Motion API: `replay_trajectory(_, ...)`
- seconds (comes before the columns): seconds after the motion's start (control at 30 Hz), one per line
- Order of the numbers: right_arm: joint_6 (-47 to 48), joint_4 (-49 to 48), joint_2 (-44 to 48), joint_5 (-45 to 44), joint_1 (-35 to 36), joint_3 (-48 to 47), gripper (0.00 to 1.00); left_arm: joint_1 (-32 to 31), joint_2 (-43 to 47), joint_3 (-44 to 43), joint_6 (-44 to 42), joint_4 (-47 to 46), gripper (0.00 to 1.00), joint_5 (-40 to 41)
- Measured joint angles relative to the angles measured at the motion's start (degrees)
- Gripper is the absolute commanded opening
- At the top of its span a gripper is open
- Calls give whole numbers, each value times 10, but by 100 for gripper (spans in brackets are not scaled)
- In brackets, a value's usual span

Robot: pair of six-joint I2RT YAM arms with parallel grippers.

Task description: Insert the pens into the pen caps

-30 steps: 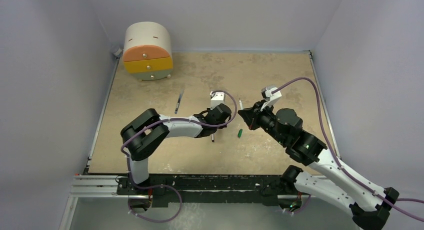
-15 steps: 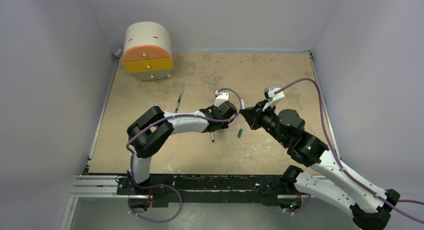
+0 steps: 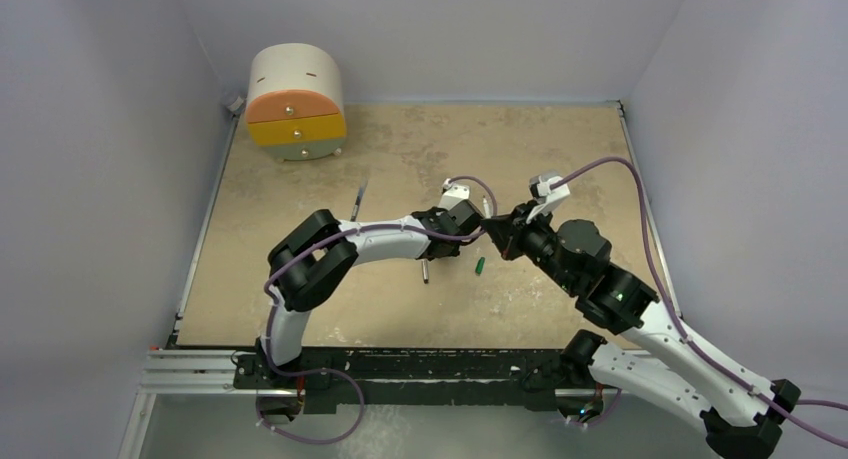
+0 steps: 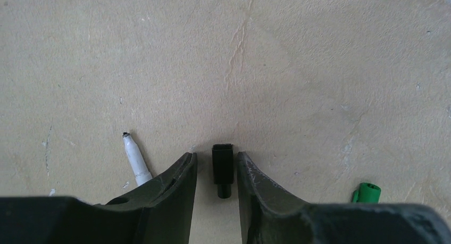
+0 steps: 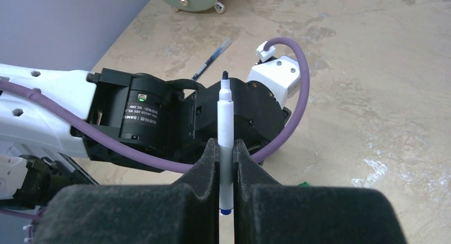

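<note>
The body of the black pen cap is lying flat between both fingers of my left gripper. My left gripper needs to close on the cap, as it would hold the cap now.
In the left wrist view my left gripper (image 4: pixel 215 154) is open and low over the table. Its fingers straddle a black pen cap (image 4: pixel 223 168) that lies between them, with a gap on its left side. A white pen (image 4: pixel 134 160) lies just left of the fingers, partly hidden under one, and also shows in the top view (image 3: pixel 425 271). A green cap (image 4: pixel 366 192) lies to the right. My right gripper (image 5: pixel 226 143) is shut on a white pen with a blue end (image 5: pixel 225 114), tip pointing at the left wrist. A third pen (image 3: pixel 358 201) lies further left. The pale cap is out of view.
A round drawer unit (image 3: pixel 295 104) with orange and yellow fronts stands at the back left. The two wrists are close together mid-table, with the left gripper (image 3: pixel 462 234) right beside the right gripper (image 3: pixel 495 229). Purple cables loop over both wrists. Walls enclose the table on three sides.
My left arm has swung right and slightly back, bringing its wrist close to the right gripper. The right gripper has barely shifted and still holds its pen.
</note>
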State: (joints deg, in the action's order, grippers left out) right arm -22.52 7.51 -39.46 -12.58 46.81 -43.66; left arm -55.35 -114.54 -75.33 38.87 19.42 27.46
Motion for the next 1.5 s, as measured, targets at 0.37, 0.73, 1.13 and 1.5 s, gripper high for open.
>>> replay_trajectory(0.37, 0, 5, 21, -15, 0, 0, 0, -11, -19, -31, -12, 31, 8, 23)
replay_trajectory(0.73, 0, 27, 28, -23, 0, 0, 0, -12, 5, 8, -12, -6, 0, 24)
replay_trajectory(1.13, -22, 24, 74, -29, 0, 0, 0, 30, 190, 122, -37, -202, 0, 43)
replay_trajectory(1.5, -28, -49, 15, 21, 0, 29, 0, 48, 364, 323, -69, -669, 0, -138)
